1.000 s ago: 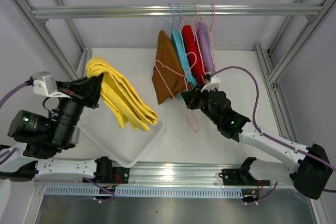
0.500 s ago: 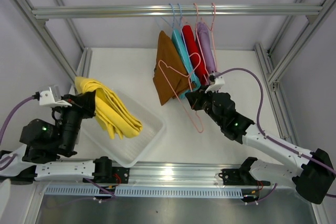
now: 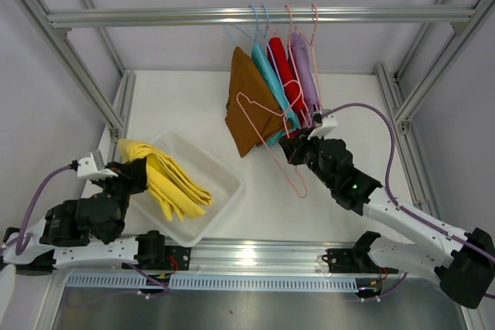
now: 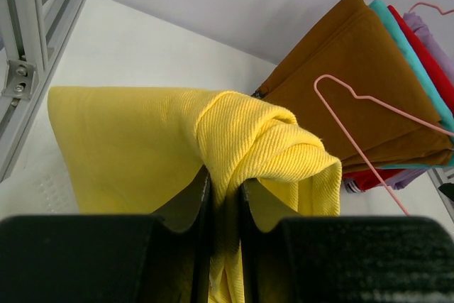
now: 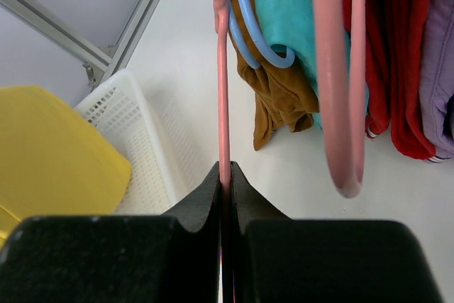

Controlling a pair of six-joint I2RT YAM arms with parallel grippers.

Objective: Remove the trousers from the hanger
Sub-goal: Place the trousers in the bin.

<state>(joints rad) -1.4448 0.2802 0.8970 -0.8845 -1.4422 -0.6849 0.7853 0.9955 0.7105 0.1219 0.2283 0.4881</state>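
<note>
My left gripper should stay closed on the yellow trousers [image 3: 166, 179] and lower them about 9 cm and about 3 cm to the right, into the basket, before it lets go, as they overhang its rim and would drape over it now.
My left gripper [image 3: 133, 174] is shut on the yellow trousers [image 3: 166, 179] and holds them low over the white basket [image 3: 224, 183]; in the left wrist view the yellow cloth [image 4: 234, 133] bunches between my fingers. My right gripper [image 3: 288, 144] is shut on an empty pink hanger [image 3: 267, 133], whose rod [image 5: 224, 104] is pinched between the jaws. Brown [image 3: 246, 102], teal [image 3: 267, 75], red [image 3: 282, 71] and lilac [image 3: 303, 71] trousers hang on hangers from the top rail [image 3: 255, 15].
Aluminium frame posts stand at the left [image 3: 85, 75] and right [image 3: 421, 75]. A rail [image 3: 255, 253] runs along the near table edge.
My left gripper has dropped down and towards the near left, lowering the yellow trousers into the basket. My right gripper has shifted slightly right with the pink hanger.
</note>
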